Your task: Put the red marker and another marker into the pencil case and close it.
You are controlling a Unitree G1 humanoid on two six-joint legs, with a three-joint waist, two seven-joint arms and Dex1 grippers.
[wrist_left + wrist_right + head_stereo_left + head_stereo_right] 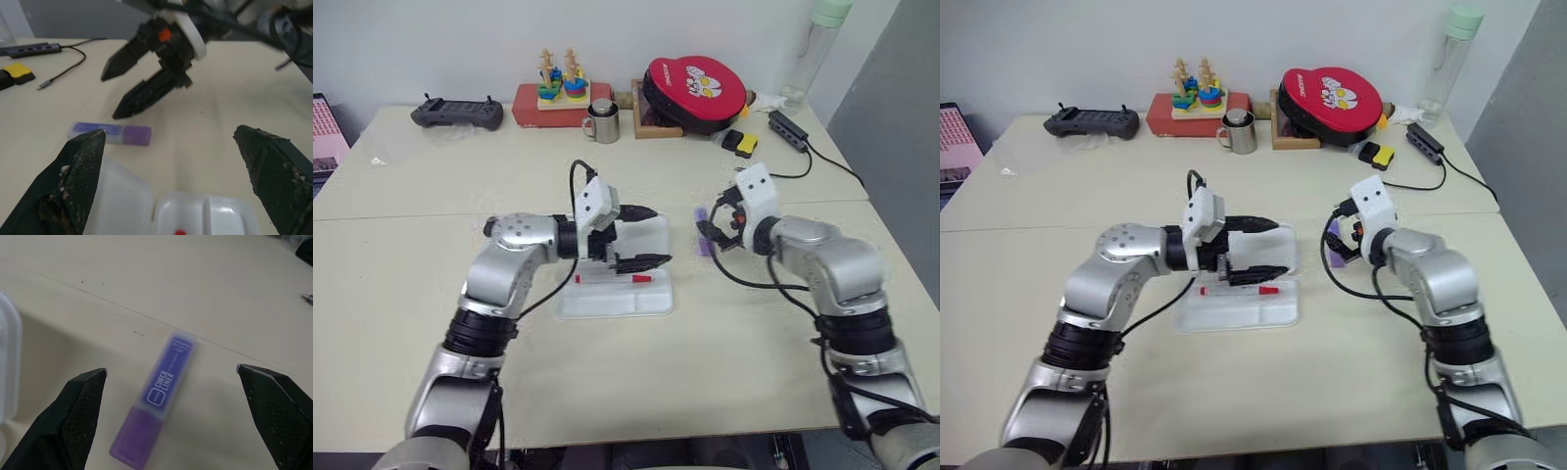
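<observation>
My right fingers are above the purple marker and would miss it if they closed now. My right gripper should move lower before it closes.
The white pencil case [651, 304] lies open in the middle of the table, its lid [646, 233] folded back on the far side. Inside its tray rests the red marker [625, 279], white-barrelled with a red cap. My left gripper [663, 235] hovers just above the case, pointing right, open and empty. The short purple marker [157, 401] lies on the table to the right of the case [110, 133]. My right gripper [171, 373] is open over it, one finger on each side, not touching it. The left wrist view shows that right gripper [111, 96] close above the purple marker.
Along the back edge stand a black controller [457, 114], a stacking toy on a red box [560, 93], a metal mug [602, 122], a red pouch [697, 90], a yellow-black item [741, 143], a cabled hub [788, 127] and a bottle [818, 44].
</observation>
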